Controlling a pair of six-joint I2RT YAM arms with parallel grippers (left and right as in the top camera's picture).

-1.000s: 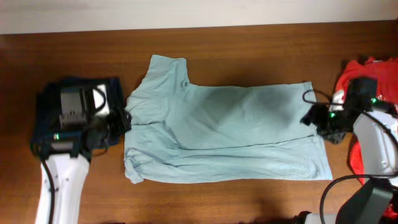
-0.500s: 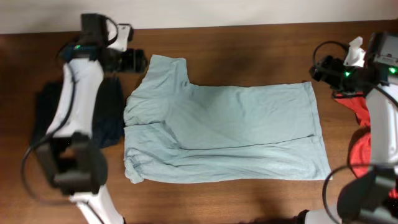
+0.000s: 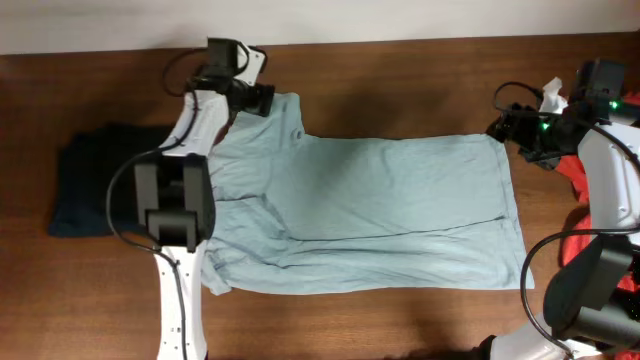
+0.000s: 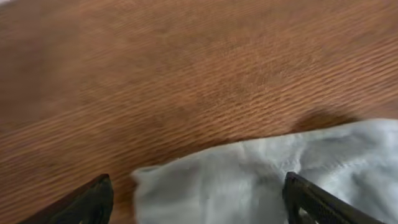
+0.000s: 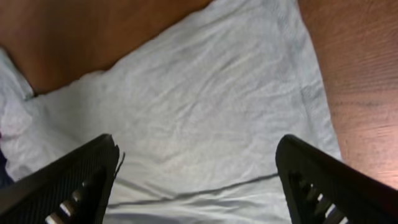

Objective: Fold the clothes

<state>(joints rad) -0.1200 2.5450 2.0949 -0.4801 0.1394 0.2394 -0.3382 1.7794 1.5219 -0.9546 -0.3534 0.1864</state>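
My right gripper will next grab the T-shirt's far corner, opposite my left gripper's sleeve corner, to fold the T-shirt's far edge over lengthwise.
A pale blue-green T-shirt [image 3: 370, 205] lies spread across the middle of the wooden table, folded over lengthwise along its lower half. My left gripper [image 3: 262, 98] is open at the shirt's far-left sleeve corner; in the left wrist view the cloth edge [image 4: 249, 180] lies between the two open fingers [image 4: 199, 202]. My right gripper [image 3: 505, 130] is open over the shirt's far-right corner; in the right wrist view the cloth [image 5: 199, 112] spreads under the open fingers [image 5: 196, 183].
A dark navy folded garment [image 3: 95, 175] lies at the left of the table. A red garment [image 3: 580, 235] lies at the right edge. The table's far edge meets a white wall [image 3: 320, 20].
My left gripper has swung right from the navy pile to the shirt's far-left sleeve corner. My right gripper has come up a little over the shirt's far-right corner.
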